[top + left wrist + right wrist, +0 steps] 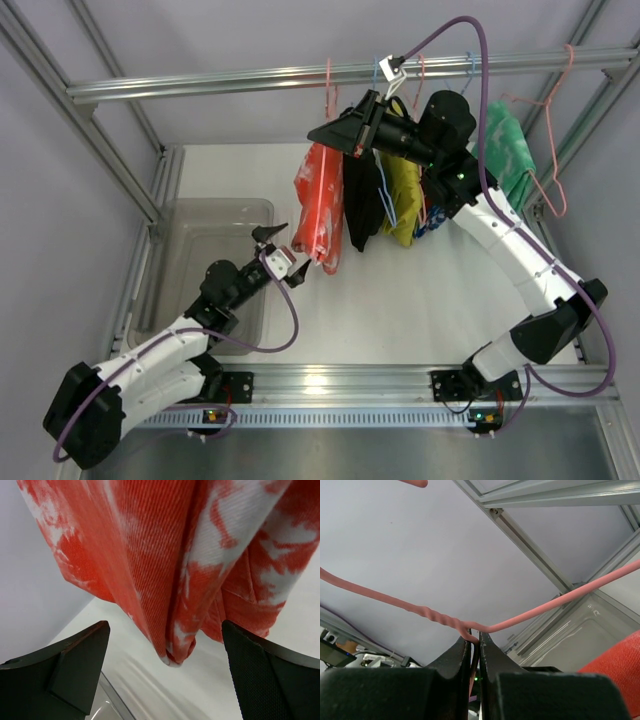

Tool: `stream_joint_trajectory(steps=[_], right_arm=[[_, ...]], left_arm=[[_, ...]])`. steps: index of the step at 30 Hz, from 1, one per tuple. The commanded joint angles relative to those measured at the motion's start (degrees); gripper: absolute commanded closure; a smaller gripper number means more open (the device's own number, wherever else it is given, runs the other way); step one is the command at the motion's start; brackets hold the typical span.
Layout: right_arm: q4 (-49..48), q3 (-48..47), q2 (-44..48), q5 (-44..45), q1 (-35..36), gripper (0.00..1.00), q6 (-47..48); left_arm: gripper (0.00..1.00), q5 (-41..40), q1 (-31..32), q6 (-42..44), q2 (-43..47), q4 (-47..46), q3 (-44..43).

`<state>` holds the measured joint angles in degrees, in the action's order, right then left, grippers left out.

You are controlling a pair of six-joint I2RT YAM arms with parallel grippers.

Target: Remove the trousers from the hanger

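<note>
My left gripper grabs the trousers' folded bottom [313,250] [175,641] next, to pull the trousers off the hanger.
The red-orange trousers [320,205] with white blotches hang from the pale pink wire hanger [328,88], hooked over the rail. My right gripper [332,135] is shut on the hanger's wire [545,609] just below its twisted neck, in the right wrist view [475,641]. A corner of the trousers [620,670] shows at the lower right there. My left gripper [285,256] is open at the trousers' lower end. In the left wrist view [165,626] the trousers' folded bottom [165,570] hangs between its two fingers [75,665] without touching them.
A clear plastic bin [215,250] lies on the table at the left. On the rail [200,85] also hang a black garment [362,200], a yellow one [403,195], a green-and-white one [510,150], light blue hangers [380,70] and another pink hanger [550,140].
</note>
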<state>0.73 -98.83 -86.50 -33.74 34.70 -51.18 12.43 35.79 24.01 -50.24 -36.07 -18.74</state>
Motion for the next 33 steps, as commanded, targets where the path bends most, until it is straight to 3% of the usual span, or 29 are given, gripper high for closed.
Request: stream_joint_trajectory(steps=[1, 7, 12, 19, 22, 23, 26, 27, 30, 33], right_arm=[[-7.76, -3.66, 1.6, 0.25, -0.51, 1.0, -1.03], [-7.76, -2.86, 1.6, 0.16, -0.51, 1.0, -1.29], [-8.03, -2.78, 1.33, -0.1, -0.51, 1.0, -1.91], [-7.68, -1.99, 1.42, -0.54, -0.42, 1.0, -1.73], [-7.24, -1.29, 1.51, -0.63, -0.42, 1.0, -1.38], [-7.24, -1.02, 1.6, -0.63, -0.42, 1.0, -1.38], [-7.76, 0.47, 2.21, -0.72, -0.51, 1.0, -1.38], [-7.85, 0.82, 2.3, -0.8, -0.42, 1.0, -1.21], [-7.33, 1.88, 2.56, -1.16, -0.51, 1.0, -0.16], [-6.53, 4.34, 3.26, -1.42, -0.51, 1.0, 1.16]], left_arm=[[0.02, -3.45, 0.94, 0.51, -1.7, -9.62, -3.4], [0.1, -9.95, 1.47, 1.48, -4.78, -13.14, -5.07], [0.23, -10.58, 1.48, 0.87, -4.17, -14.02, -5.95], [0.26, -7.51, 1.56, -2.39, -4.08, -16.04, -7.27], [0.4, -7.06, 1.47, -2.92, -4.17, -16.22, -8.5], [0.52, -7.15, 1.56, -2.57, -3.91, -16.13, -8.76], [0.71, -7.68, 1.47, -2.39, -2.24, -12.55, -10.78], [0.82, -7.94, 1.47, -2.39, -1.62, -11.31, -11.4], [1.0, -7.95, 1.47, -4.32, 1.54, -4.66, -14.91], [1.0, -7.33, 1.47, -7.3, 4.79, 3.42, -19.64]])
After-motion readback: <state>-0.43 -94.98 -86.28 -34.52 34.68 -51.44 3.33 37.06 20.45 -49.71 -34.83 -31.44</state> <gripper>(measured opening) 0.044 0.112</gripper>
